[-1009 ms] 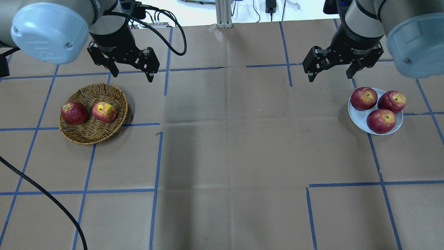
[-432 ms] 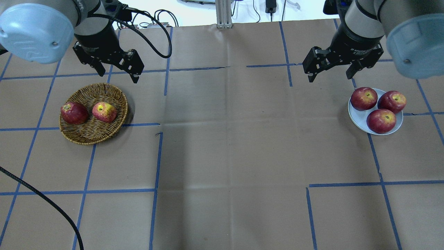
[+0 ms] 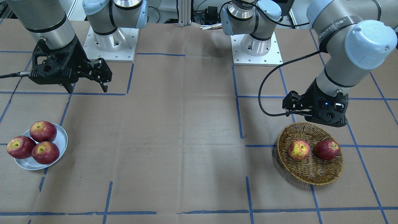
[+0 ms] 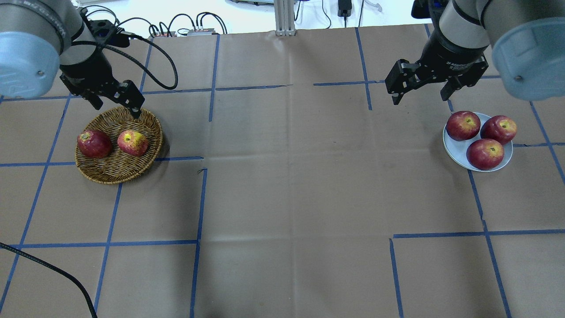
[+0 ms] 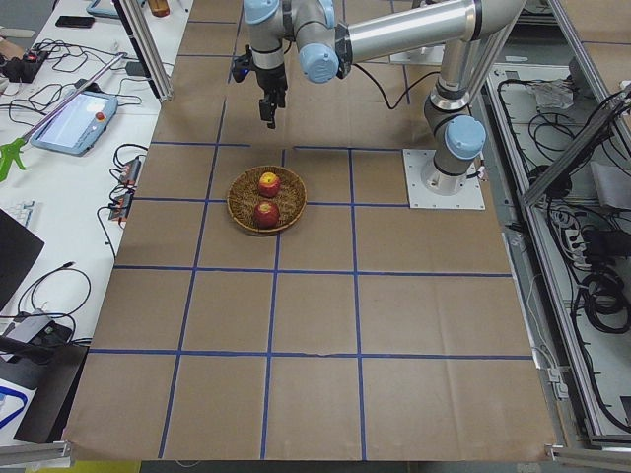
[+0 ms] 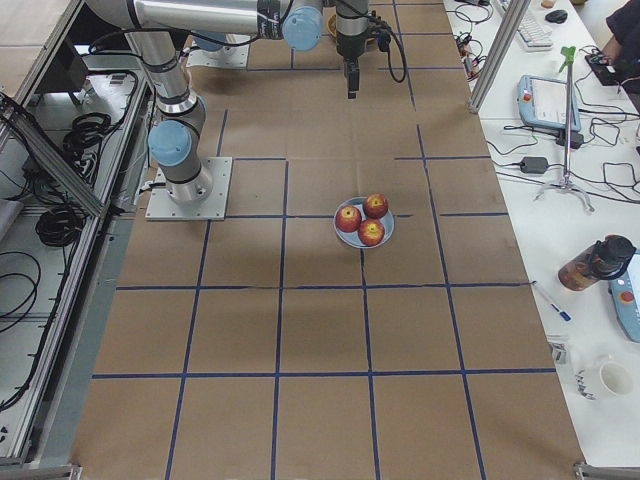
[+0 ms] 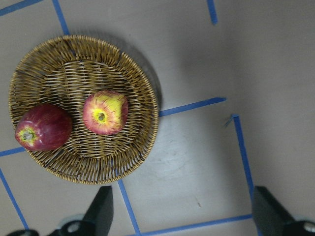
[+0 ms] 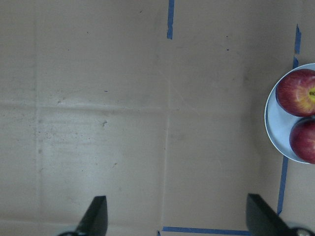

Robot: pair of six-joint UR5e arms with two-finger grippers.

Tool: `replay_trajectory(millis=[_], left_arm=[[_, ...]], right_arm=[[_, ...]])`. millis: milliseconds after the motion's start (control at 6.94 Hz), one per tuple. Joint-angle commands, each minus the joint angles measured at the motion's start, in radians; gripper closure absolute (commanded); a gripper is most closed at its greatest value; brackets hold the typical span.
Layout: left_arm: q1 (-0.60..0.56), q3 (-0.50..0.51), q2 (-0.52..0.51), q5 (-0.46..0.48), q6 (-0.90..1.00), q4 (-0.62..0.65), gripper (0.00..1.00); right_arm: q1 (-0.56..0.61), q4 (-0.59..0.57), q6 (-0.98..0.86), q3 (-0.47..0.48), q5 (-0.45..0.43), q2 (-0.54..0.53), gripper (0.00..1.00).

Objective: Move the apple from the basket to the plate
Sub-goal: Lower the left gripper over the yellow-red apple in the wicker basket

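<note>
The robot's left gripper should next grab the yellow-streaked apple by its rounded sides, to start moving fruit toward the plate.
The yellow-streaked apple lies in the wicker basket at the table's left, beside a dark red apple. It also shows in the front view and the left wrist view. My left gripper is open and empty, hovering over the basket's far rim. The silvery plate at the right holds three dark red apples. My right gripper is open and empty, above the table just beyond and to the left of the plate.
The table is covered in brown paper with a grid of blue tape lines. A black cable loops from the left wrist. Both arm bases stand on the robot's side of the table.
My left gripper has moved left and toward the basket, from beyond its right side to over its far rim. The right arm and the apples have not moved.
</note>
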Motion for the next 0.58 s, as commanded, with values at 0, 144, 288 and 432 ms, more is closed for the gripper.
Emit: replay_trajectory(millis=[0, 144, 288, 432], left_arm=[[0.059, -0.19, -0.009, -0.003, 0.073, 0.332, 0.02], [0.062, -0.211, -0.036, -0.009, 0.076, 0.361, 0.01], [0.089, -0.208, -0.09, -0.006, 0.073, 0.375, 0.01], [0.103, -0.21, -0.111, -0.006, 0.077, 0.388, 0.01]], right_arm=[[0.0, 0.001, 0.0, 0.0, 0.0, 0.0, 0.0], [-0.002, 0.0, 0.0, 0.0, 0.0, 0.0, 0.0], [0.0, 0.0, 0.0, 0.0, 0.0, 0.0, 0.0], [0.0, 0.0, 0.0, 0.0, 0.0, 0.001, 0.0]])
